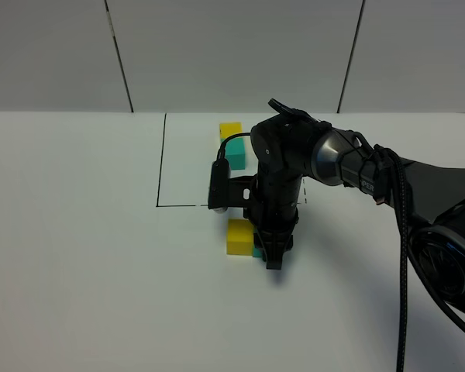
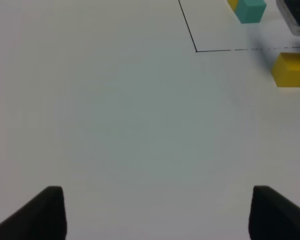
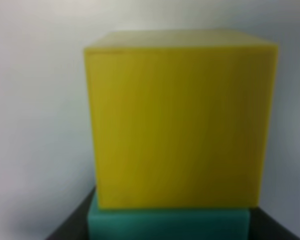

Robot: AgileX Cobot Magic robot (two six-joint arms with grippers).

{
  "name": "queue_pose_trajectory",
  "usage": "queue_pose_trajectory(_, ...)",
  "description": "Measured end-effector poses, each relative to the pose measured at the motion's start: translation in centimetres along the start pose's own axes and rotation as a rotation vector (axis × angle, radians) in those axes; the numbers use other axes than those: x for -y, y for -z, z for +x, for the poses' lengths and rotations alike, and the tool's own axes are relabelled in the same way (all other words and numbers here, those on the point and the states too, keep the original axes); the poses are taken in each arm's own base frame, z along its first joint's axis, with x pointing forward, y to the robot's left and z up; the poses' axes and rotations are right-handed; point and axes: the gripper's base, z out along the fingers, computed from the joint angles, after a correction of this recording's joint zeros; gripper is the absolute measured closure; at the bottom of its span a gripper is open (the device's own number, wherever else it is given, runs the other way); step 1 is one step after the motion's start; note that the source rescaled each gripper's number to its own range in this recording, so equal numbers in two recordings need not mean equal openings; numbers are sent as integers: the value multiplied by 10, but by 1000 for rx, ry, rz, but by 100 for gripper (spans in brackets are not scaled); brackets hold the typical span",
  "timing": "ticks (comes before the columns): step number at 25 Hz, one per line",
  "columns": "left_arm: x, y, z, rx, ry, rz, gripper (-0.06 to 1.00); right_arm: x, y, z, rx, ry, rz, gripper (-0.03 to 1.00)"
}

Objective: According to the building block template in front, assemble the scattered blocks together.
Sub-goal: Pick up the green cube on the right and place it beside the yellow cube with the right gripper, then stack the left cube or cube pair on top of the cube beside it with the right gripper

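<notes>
My right gripper is ready to open, because the teal cube point(image 1: 257, 253) sits low against the yellow cube's side point(image 1: 252, 239) and would stand there.
The template is a yellow cube point(image 1: 230, 130) joined to a teal cube point(image 1: 234, 153) inside a thin black drawn rectangle point(image 1: 161, 163). In front of the rectangle stands the loose yellow cube point(image 1: 238, 236), with the loose teal cube point(image 1: 256, 251) touching its right side. The right gripper point(image 1: 270, 254) points straight down over the teal cube and hides most of it. In the right wrist view the teal cube point(image 3: 168, 224) sits between dark fingers point(image 3: 72, 226), pressed against the yellow cube point(image 3: 180, 120). The left gripper point(image 2: 157, 215) hovers open over bare table, holding nothing.
The white table point(image 1: 85, 271) meets a grey panelled wall at the back. The right arm point(image 1: 349, 163) with its cable reaches in from the right edge. The left wrist view shows the rectangle's corner point(image 2: 196, 50) and the loose yellow cube point(image 2: 290, 70) far ahead.
</notes>
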Motion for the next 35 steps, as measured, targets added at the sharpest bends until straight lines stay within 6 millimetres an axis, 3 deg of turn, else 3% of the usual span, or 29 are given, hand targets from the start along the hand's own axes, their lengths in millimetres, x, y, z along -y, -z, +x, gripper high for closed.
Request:
queue_pose_trajectory(10,0,0,0,0,0,0,7,-2,0,1,-13,40,-18,79)
queue_pose_trajectory(12,0,0,0,0,0,0,7,-2,0,1,-12,40,-17,68)
queue_pose_trajectory(16,0,0,0,0,0,0,7,-1,0,1,-9,41,-15,29)
queue_pose_trajectory(19,0,0,0,0,0,0,7,-2,0,0,2,42,-19,5)
queue_pose_trajectory(21,0,0,0,0,0,0,7,-2,0,-1,6,39,-21,-2)
queue_pose_trajectory(25,0,0,0,0,1,0,7,-2,2,-1,11,28,-15,-3)
queue_pose_trajectory(29,0,0,0,0,1,0,7,0,27,-3,47,-1,31,-3)
queue_pose_trajectory(35,0,0,0,0,1,0,7,-6,98,-2,151,-158,90,-3)
